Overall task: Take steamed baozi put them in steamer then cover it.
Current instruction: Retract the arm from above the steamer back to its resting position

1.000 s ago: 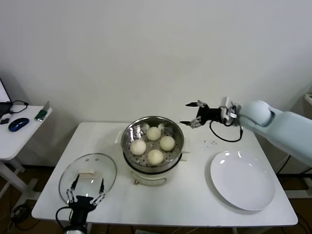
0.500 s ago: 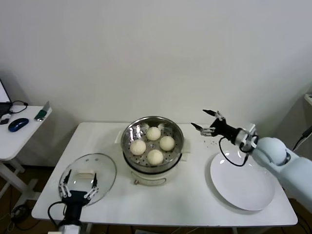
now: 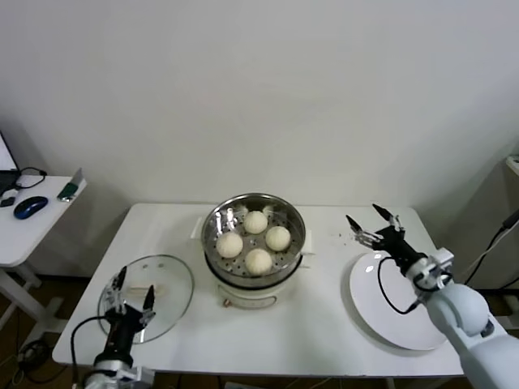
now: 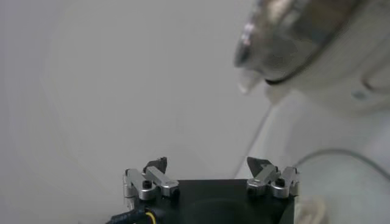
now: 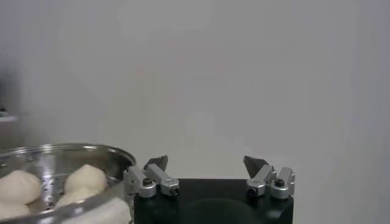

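Next, my left gripper grabs the glass lid by its narrow raised handle to cover the steamer, since the lid spreads wide and flat.
Four cream-white baozi (image 3: pixel 256 241) lie in the shiny steel steamer (image 3: pixel 217 220) on its white pot body at the table's middle; some show in the right wrist view (image 5: pixel 85 178). A glass lid (image 3: pixel 166 279) lies flat on the table's left front. My left gripper (image 3: pixel 130 293) is open and empty, raised above the lid's near edge. My right gripper (image 3: pixel 372 225) is open and empty, above the far rim of the white plate, right of the steamer. The steamer's rim shows in the left wrist view (image 4: pixel 286 30).
A flat white plate (image 3: pixel 405 312) lies on the table's right. A side table at the far left holds a computer mouse (image 3: pixel 30 207) and a small object (image 3: pixel 68 191). A white wall stands behind the table.
My right arm has drawn back from beside the steamer, to the right and down toward the plate. My left gripper has risen a little at the lid's near edge.
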`<action>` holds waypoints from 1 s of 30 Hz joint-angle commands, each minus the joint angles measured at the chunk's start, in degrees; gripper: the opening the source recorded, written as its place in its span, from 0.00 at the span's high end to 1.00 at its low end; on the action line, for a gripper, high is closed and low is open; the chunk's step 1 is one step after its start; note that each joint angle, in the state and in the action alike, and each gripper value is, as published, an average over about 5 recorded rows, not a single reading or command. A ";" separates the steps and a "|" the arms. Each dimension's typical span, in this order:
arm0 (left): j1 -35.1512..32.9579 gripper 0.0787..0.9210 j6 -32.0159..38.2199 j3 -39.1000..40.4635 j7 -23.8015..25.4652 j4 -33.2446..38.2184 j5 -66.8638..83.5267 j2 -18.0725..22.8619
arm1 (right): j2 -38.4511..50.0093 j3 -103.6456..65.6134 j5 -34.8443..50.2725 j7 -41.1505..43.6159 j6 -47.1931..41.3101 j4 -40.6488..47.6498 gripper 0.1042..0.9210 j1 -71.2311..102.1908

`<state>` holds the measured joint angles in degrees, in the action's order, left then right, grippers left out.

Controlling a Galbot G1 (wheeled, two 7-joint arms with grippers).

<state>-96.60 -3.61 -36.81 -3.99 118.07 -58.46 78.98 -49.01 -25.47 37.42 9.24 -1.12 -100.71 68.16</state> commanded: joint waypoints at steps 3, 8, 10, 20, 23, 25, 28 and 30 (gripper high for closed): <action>6.43 0.12 -0.59 0.90 2.88 -14.43 -31.79 -1.60 | -10.14 -10.16 -4.24 -2.29 -1.20 -0.77 0.12 12.36; 9.05 0.12 1.16 -0.05 0.71 -19.87 -31.69 -1.89 | -10.61 -10.05 -5.22 -1.87 -0.11 0.36 0.12 12.89; 10.10 0.12 1.89 -0.39 -0.10 -21.91 -31.38 -1.85 | -10.30 -10.15 -5.39 -1.66 0.27 0.73 0.12 12.99; 16.69 0.12 2.33 -1.20 -4.91 -28.65 -26.74 -1.82 | -10.09 -10.73 -6.02 -1.13 1.03 1.56 0.12 12.79; 18.12 0.12 2.44 -1.11 -6.21 -30.02 -26.14 -1.85 | -9.70 -11.30 -6.07 -0.77 1.27 2.26 0.12 12.53; 18.93 0.12 2.38 -0.98 -6.80 -30.86 -26.14 -1.84 | -9.52 -11.62 -6.04 -0.68 1.33 2.48 0.12 12.43; 20.30 0.12 2.37 -0.84 -7.30 -32.58 -26.11 -1.92 | -9.55 -11.90 -6.13 -0.60 1.32 2.55 0.12 12.35; 21.27 0.12 2.42 -0.81 -7.67 -33.72 -25.97 -2.03 | -9.77 -11.92 -6.40 -0.50 1.39 2.54 0.12 12.36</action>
<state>-80.47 -1.48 -37.60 -8.80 91.00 -84.21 77.33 -58.15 -36.31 31.70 8.47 -0.01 -98.79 79.83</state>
